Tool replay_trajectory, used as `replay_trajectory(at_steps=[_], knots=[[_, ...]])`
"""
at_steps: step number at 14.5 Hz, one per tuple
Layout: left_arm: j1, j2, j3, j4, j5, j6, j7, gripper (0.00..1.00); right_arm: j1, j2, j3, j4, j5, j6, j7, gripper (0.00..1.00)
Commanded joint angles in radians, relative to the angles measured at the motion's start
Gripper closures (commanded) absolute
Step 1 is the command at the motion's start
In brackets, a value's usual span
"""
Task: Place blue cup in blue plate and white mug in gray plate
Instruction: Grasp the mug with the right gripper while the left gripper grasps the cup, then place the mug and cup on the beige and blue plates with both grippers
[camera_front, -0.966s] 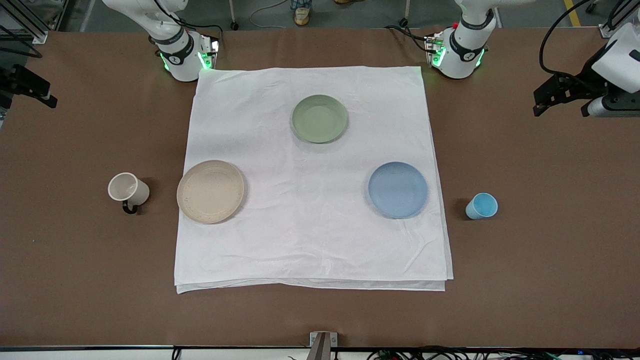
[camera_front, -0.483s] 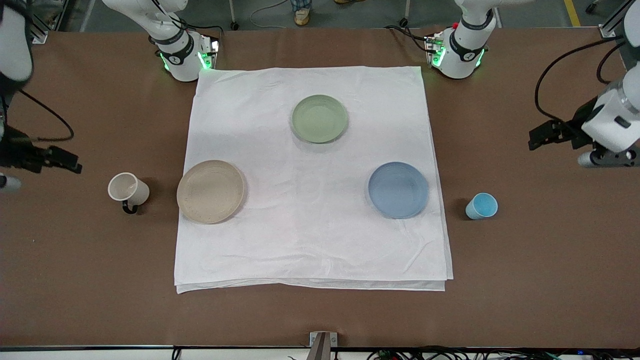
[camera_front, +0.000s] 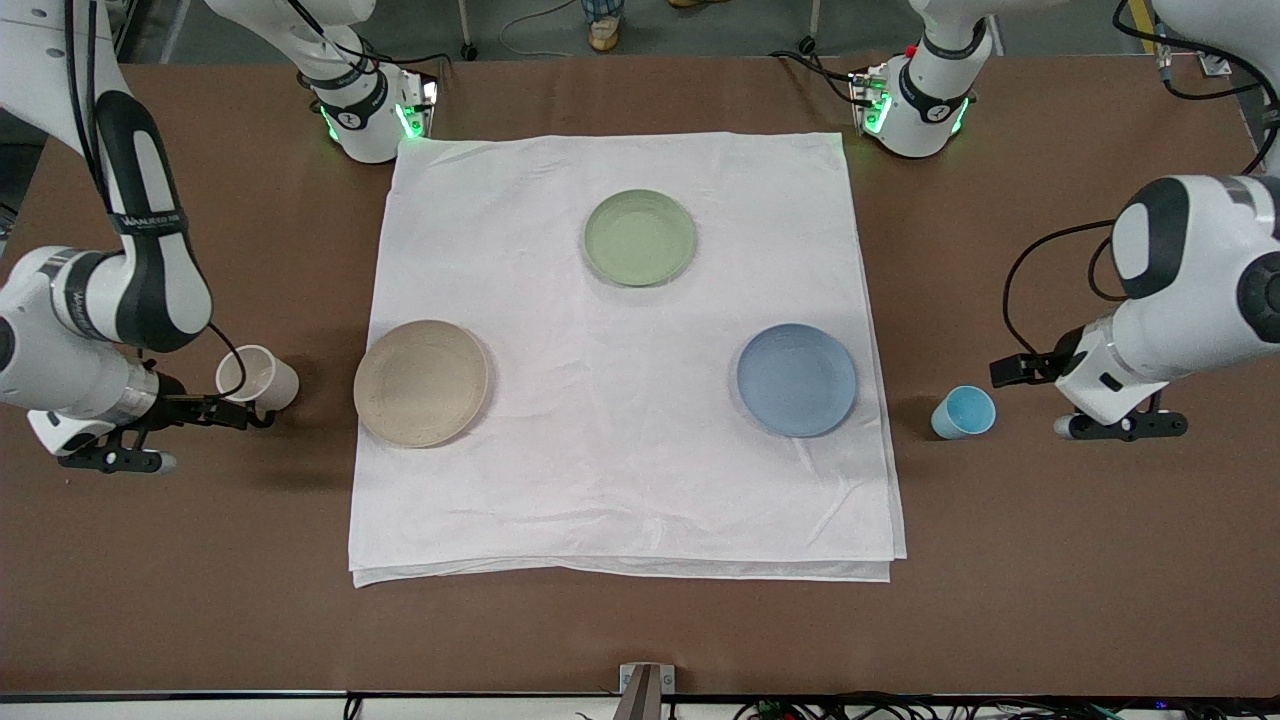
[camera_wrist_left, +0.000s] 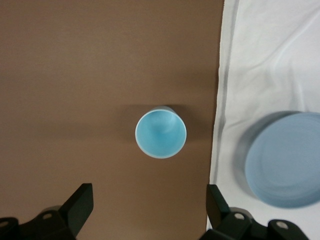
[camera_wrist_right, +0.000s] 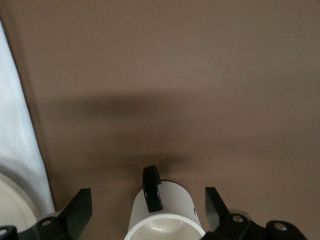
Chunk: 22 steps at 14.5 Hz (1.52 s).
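Observation:
The right gripper grabs the white mug (camera_front: 271, 382) by its black handle next, to set it in the beige plate (camera_front: 421, 382).
The blue cup (camera_front: 964, 412) stands upright on the bare table beside the blue plate (camera_front: 797, 379), toward the left arm's end. My left gripper (camera_front: 1018, 372) is open and empty in the air just beside the cup. In the left wrist view the cup (camera_wrist_left: 160, 134) lies ahead of the open gripper (camera_wrist_left: 147, 210), with the blue plate (camera_wrist_left: 285, 160) beside it. The white mug (camera_front: 257, 378) stands beside the beige plate (camera_front: 421, 382). My right gripper (camera_front: 225, 412) is open over the mug. In the right wrist view the mug (camera_wrist_right: 167, 212) shows between the spread fingers (camera_wrist_right: 80, 207), with its black handle (camera_wrist_right: 151, 189) on top.
A white cloth (camera_front: 620, 450) covers the middle of the brown table and carries the plates. A green plate (camera_front: 640, 237) lies on it nearer the robots' bases. The cloth's edge (camera_wrist_left: 222, 100) runs between the cup and the blue plate.
Both arms have swung in from the table's ends and come down. The left gripper now is beside the blue cup and the right gripper over the white mug. Cups and plates have not moved.

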<state>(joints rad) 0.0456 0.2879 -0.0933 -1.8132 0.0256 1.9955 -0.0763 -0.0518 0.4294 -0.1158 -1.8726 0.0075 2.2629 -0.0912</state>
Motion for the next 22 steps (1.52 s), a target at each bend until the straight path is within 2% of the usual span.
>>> replay_trajectory(at_steps=[1,2,6,8,9,11,12,14,16,18,20,22], knots=[[0.028,0.023,-0.002,-0.103,0.022,0.142,-0.002,0.1,0.0,0.003,0.005,-0.065,0.016,0.061,-0.01,0.06],[0.028,0.034,0.0,-0.139,0.022,0.205,-0.002,0.12,0.0,0.015,0.005,-0.066,0.016,0.067,-0.015,0.11],[0.03,0.089,0.0,-0.219,0.02,0.374,-0.002,0.28,0.0,0.034,0.007,-0.095,0.016,0.078,-0.015,0.47],[0.049,0.114,0.0,-0.221,0.022,0.404,-0.002,0.4,0.0,0.032,0.007,-0.097,0.016,0.076,-0.013,0.87],[0.05,0.125,0.0,-0.221,0.022,0.411,-0.002,0.48,0.001,0.032,0.007,-0.096,0.016,0.072,-0.013,1.0],[0.051,0.135,0.0,-0.218,0.02,0.42,-0.002,0.7,0.007,0.017,0.01,-0.079,0.017,0.032,-0.004,1.0],[0.05,0.134,0.0,-0.216,0.022,0.42,-0.003,0.83,0.013,0.0,0.013,-0.053,0.05,-0.036,0.001,1.0],[0.048,0.116,-0.008,-0.215,0.02,0.41,-0.007,0.99,0.036,-0.052,0.015,-0.019,0.161,-0.179,0.031,1.0],[0.037,0.077,-0.025,-0.216,0.02,0.39,-0.036,1.0,0.107,-0.116,0.018,-0.072,0.196,-0.175,0.135,1.0],[0.039,0.033,-0.093,-0.204,0.02,0.31,-0.103,1.0,0.177,-0.145,0.019,-0.129,0.218,-0.116,0.239,1.0],[0.037,0.005,-0.169,-0.198,0.02,0.258,-0.204,1.0,0.255,-0.15,0.025,-0.209,0.271,0.017,0.295,1.0],[0.034,0.014,-0.256,-0.199,0.02,0.256,-0.346,1.0,0.308,-0.138,0.027,-0.243,0.275,0.128,0.333,1.0]])
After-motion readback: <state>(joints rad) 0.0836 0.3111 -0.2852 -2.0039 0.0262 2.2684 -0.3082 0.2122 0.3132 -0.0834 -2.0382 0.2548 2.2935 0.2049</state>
